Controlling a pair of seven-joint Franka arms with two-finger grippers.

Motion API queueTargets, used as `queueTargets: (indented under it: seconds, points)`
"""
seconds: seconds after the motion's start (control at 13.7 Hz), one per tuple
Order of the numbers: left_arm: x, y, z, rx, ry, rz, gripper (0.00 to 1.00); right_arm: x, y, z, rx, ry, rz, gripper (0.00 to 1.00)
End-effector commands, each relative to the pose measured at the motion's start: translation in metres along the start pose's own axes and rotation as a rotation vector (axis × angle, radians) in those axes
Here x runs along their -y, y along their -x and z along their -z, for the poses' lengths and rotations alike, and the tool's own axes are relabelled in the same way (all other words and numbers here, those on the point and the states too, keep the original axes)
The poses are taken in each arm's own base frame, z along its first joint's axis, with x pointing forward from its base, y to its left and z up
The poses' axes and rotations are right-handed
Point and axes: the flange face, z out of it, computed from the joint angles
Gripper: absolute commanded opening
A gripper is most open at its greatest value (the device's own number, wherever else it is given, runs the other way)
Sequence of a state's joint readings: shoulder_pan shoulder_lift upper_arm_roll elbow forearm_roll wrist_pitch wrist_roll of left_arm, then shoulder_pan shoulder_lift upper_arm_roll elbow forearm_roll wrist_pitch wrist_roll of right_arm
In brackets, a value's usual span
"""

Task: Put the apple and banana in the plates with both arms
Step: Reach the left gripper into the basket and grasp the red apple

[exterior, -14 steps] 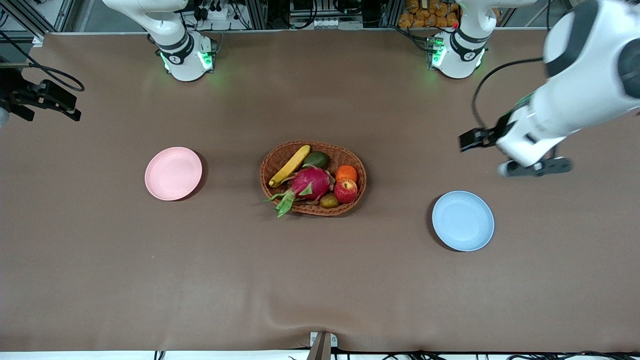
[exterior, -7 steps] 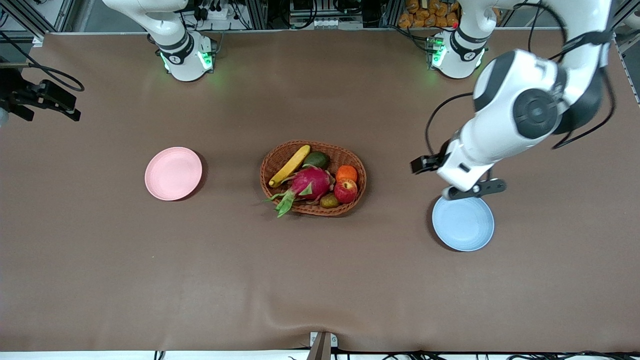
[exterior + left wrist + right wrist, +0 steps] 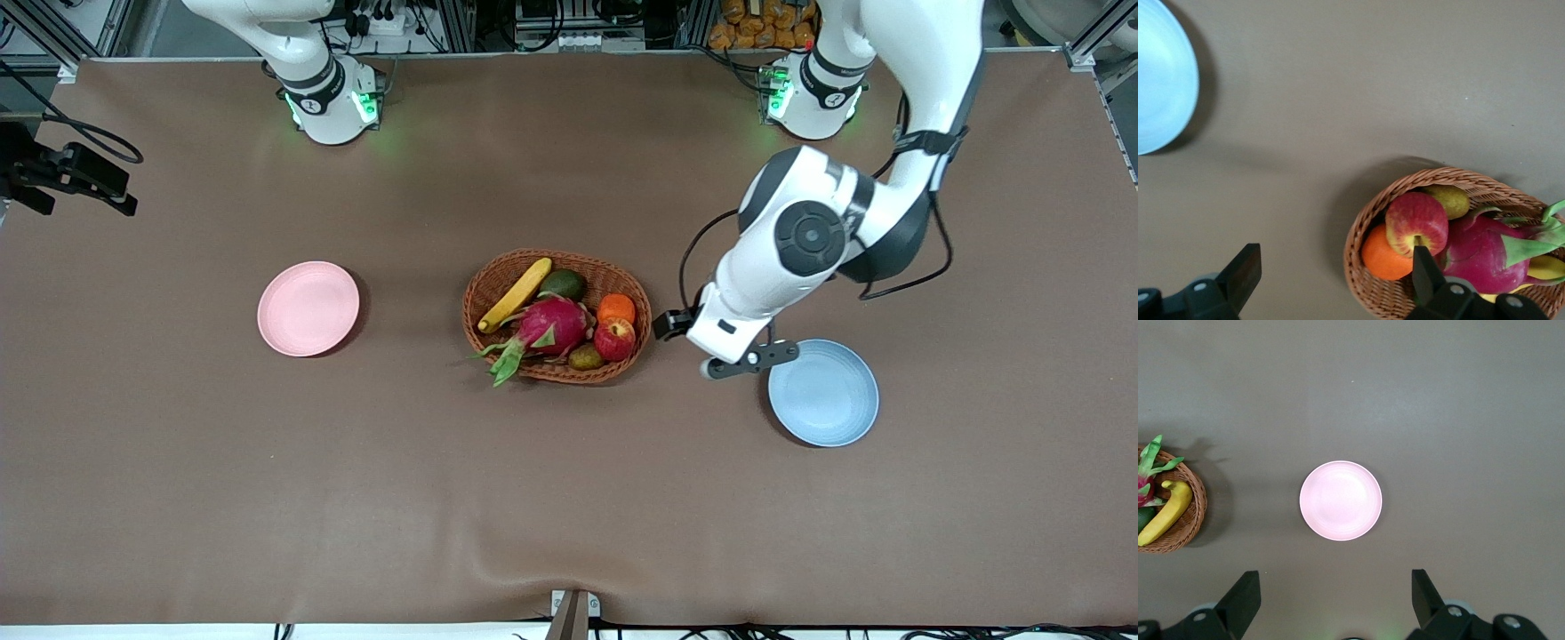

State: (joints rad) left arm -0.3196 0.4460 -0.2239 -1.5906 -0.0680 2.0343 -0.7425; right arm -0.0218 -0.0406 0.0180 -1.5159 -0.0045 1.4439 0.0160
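Observation:
The apple has round red sides. My left gripper should hold it by them next, to put it in the blue plate.
The red apple and the yellow banana lie in an oval wicker basket at mid-table. The pink plate sits toward the right arm's end, the blue plate toward the left arm's end; both are bare. My left gripper is open and empty, over the table between basket and blue plate. In the left wrist view one finger overlaps the apple. My right gripper is open and empty, high over the table, looking down on the pink plate.
The basket also holds a magenta dragon fruit, an orange, a dark green avocado and a brownish kiwi. A black device with cables hangs at the table's edge at the right arm's end.
My left arm has swung in from the left arm's end of the table, past the blue plate, to beside the basket. The fruit and the plates have not moved; the right arm has moved slightly outward, to the left.

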Motion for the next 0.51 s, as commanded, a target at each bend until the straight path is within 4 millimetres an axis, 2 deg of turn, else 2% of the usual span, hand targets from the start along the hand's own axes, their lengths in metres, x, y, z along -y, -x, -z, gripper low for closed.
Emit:
queueTargets:
  seconds: [0.0, 0.44]
  points:
    - [-0.015, 0.002, -0.015, -0.034, 0.015, 0.046, 1.0, -0.002, -0.002, 0.002, 0.004, 0.008, -0.006, 1.0]
    - [-0.048, 0.013, -0.076, -0.044, 0.068, 0.111, 1.0, -0.003, -0.002, 0.001, 0.005, 0.008, -0.007, 1.0]
